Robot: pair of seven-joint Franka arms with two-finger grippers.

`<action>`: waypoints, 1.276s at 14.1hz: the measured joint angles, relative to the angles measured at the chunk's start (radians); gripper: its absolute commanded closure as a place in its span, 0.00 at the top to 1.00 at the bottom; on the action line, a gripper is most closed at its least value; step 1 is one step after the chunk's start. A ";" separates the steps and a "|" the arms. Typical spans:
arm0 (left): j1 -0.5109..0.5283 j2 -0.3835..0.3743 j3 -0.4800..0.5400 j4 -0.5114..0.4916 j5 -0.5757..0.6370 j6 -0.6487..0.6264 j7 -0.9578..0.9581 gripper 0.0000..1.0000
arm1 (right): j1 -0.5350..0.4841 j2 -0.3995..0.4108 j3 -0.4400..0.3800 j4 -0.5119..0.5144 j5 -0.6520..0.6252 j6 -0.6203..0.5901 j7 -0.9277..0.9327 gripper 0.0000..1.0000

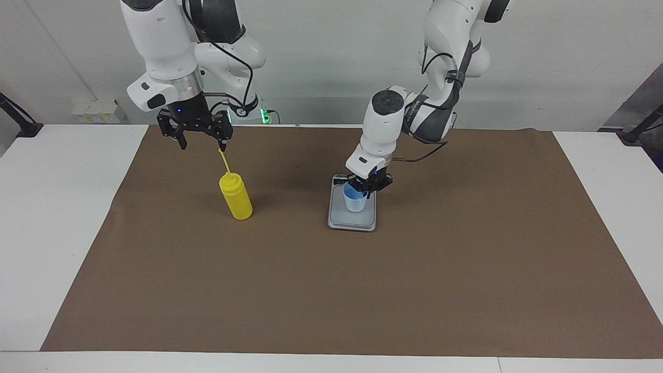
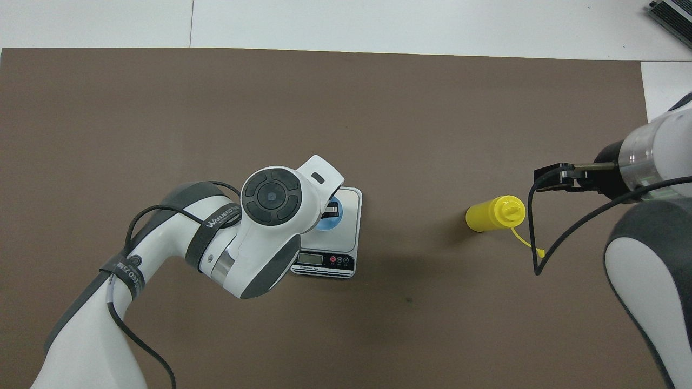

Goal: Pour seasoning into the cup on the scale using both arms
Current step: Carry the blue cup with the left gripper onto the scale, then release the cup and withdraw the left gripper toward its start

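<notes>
I need to pour seasoning into the light blue cup (image 2: 323, 223), so next I should grab the yellow seasoning bottle by its neck end with my right gripper.
The light blue cup (image 1: 355, 202) (image 2: 323, 223) stands on the silver-grey scale (image 1: 353, 221) (image 2: 350, 204), clear of its display. My left gripper (image 1: 366, 187) (image 2: 331, 208) comes down from above and is shut on the cup's rim at the side toward the left arm's end. The yellow seasoning bottle (image 1: 235, 198) (image 2: 494, 214) stands upright on the mat toward the right arm's end, its cap strap sticking up. My right gripper (image 1: 202, 145) (image 2: 552, 178) hangs open in the air over the mat beside the bottle, with nothing in it.
A brown mat (image 1: 362, 290) covers most of the white table (image 1: 52, 217). Only the scale, the cup and the bottle stand on it. Cables hang from both arms.
</notes>
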 measured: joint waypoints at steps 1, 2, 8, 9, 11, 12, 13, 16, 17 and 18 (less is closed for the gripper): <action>0.000 0.000 0.000 0.000 0.000 0.001 0.000 1.00 | 0.000 0.000 0.000 0.000 0.000 0.000 0.000 1.00; 0.000 0.001 0.000 0.000 0.000 0.001 0.000 1.00 | 0.000 0.000 0.000 0.000 0.000 0.000 0.000 1.00; 0.088 -0.050 0.032 0.051 0.032 -0.086 0.043 1.00 | -0.027 0.000 -0.001 0.000 0.000 -0.011 0.000 1.00; 0.124 -0.070 0.032 0.059 0.034 -0.117 0.089 1.00 | -0.030 0.000 -0.001 0.000 0.001 -0.011 0.002 1.00; 0.184 -0.097 0.035 0.072 0.035 -0.176 0.183 1.00 | -0.033 0.000 -0.001 0.000 0.017 -0.011 0.060 1.00; 0.212 -0.104 0.036 0.075 0.035 -0.194 0.229 1.00 | -0.033 0.000 -0.001 0.000 0.029 -0.011 0.115 1.00; 0.239 -0.108 0.036 0.079 0.035 -0.211 0.278 1.00 | -0.033 0.000 -0.001 -0.001 0.043 -0.011 0.175 1.00; 0.326 -0.130 0.038 0.088 0.036 -0.254 0.432 1.00 | -0.067 0.002 -0.002 -0.025 0.129 -0.006 0.355 1.00; 0.355 -0.143 0.038 0.089 0.036 -0.265 0.478 1.00 | -0.092 0.008 -0.002 -0.040 0.169 0.005 0.405 1.00; 0.383 -0.158 0.039 0.090 0.036 -0.276 0.519 1.00 | -0.118 0.018 -0.002 -0.052 0.202 0.013 0.446 1.00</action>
